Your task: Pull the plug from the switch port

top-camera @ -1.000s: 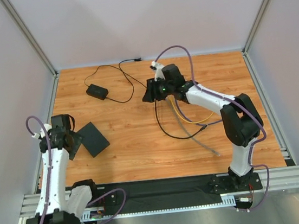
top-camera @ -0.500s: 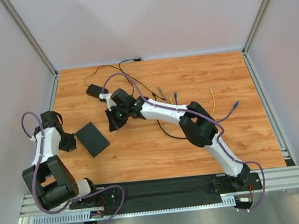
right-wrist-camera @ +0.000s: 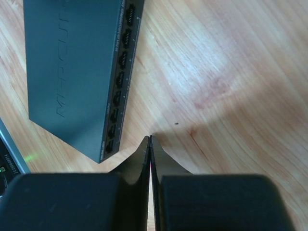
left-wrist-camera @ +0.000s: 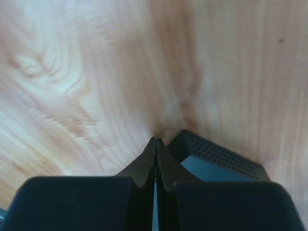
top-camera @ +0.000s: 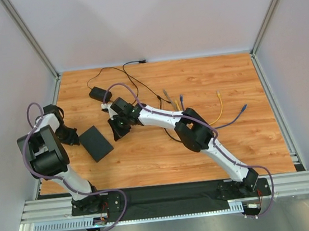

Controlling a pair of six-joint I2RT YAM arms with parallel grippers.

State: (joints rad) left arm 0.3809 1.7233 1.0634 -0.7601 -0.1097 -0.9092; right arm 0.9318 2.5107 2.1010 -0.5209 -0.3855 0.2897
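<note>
The left gripper would rise empty and the switch (top-camera: pixel 96 143) would stay if the robot lifted that gripper now, because its shut fingers are beside the switch's perforated corner (top-camera: pixel 81 138).
The switch (top-camera: pixel 96 143) is a flat black box lying at the left of the wooden table. In the right wrist view the switch (right-wrist-camera: pixel 77 62) shows its row of sockets (right-wrist-camera: pixel 118 82) along one edge, and those I see hold nothing. No plug shows in a port. My left gripper (top-camera: pixel 70 138) is shut and empty, low by the switch's left corner; its tips (left-wrist-camera: pixel 156 140) sit beside the perforated corner (left-wrist-camera: pixel 216 156). My right gripper (top-camera: pixel 116 132) is shut and empty just right of the switch, its tips (right-wrist-camera: pixel 150 138) over bare wood near the socket edge.
A small black power brick (top-camera: pixel 100 94) with its thin cord lies at the back left. Loose cable ends lie right of centre: grey (top-camera: pixel 165 93), blue (top-camera: pixel 181 97), yellow (top-camera: pixel 218 93) and blue (top-camera: pixel 245 106). Frame posts and walls enclose the table.
Both grippers have shut. The right arm swung from the back centre to the switch's right side. The left arm folded back, its gripper staying by the switch's left corner.
</note>
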